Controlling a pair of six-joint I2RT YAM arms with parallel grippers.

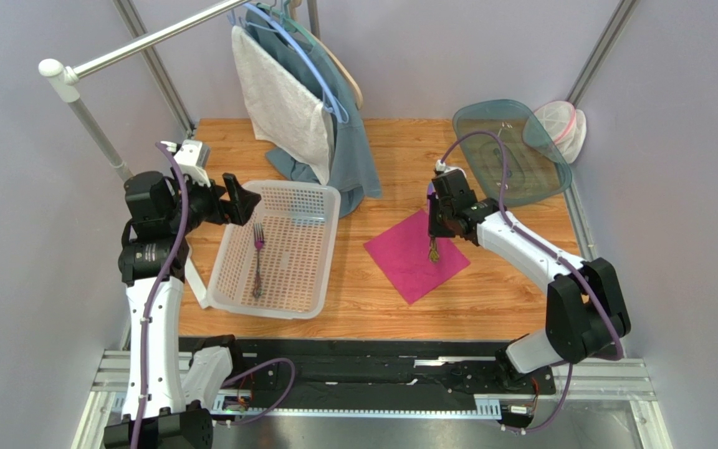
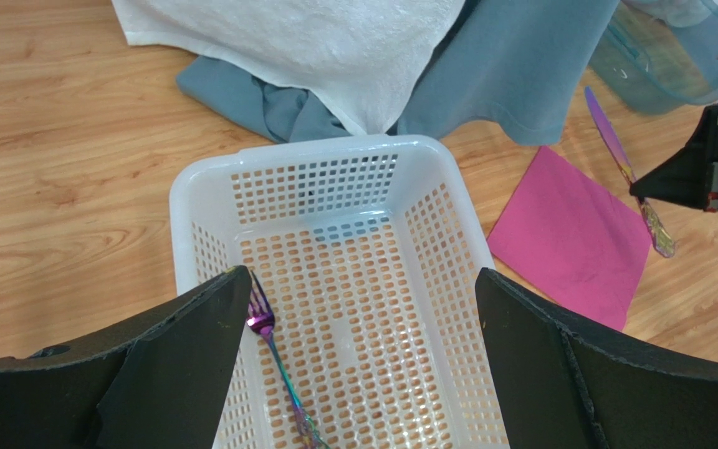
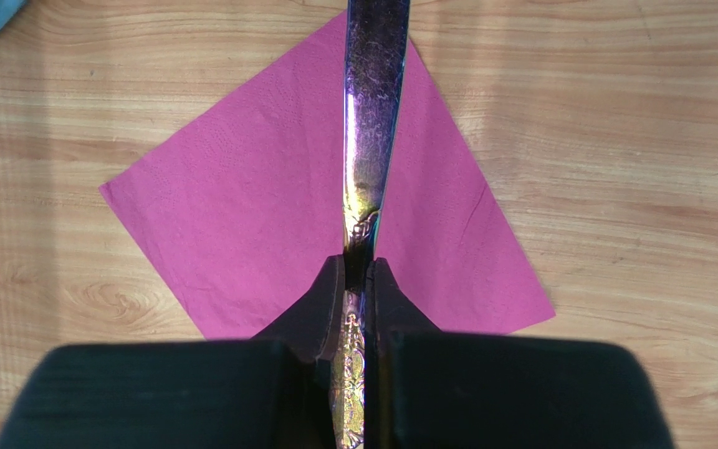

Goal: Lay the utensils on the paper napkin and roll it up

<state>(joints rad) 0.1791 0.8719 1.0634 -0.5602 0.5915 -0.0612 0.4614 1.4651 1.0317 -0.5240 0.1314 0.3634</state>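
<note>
The knife still hangs above the napkin and would drop loosely toward the napkin's far corner, so it's too early to let go. My right gripper should lower it about 8 cm first, then open.
The magenta paper napkin (image 1: 410, 267) lies flat on the wooden table right of centre; it also shows in the left wrist view (image 2: 569, 243) and the right wrist view (image 3: 260, 215). My right gripper (image 1: 437, 231) (image 3: 359, 271) is shut on a slim iridescent purple knife (image 3: 372, 122) (image 2: 608, 131) and holds it above the napkin, its gilt handle end (image 1: 434, 250) over the sheet. A purple fork (image 1: 258, 262) (image 2: 274, 351) lies in the white basket (image 1: 269, 307). My left gripper (image 1: 241, 199) (image 2: 358, 281) is open and empty above the basket's far left corner.
A grey-white towel (image 1: 283, 98) and a teal cloth (image 1: 353, 159) hang from hangers on a rail at the back, reaching the table behind the basket. A teal translucent tub (image 1: 513, 150) and a clear pink-rimmed container (image 1: 559, 126) sit at the back right.
</note>
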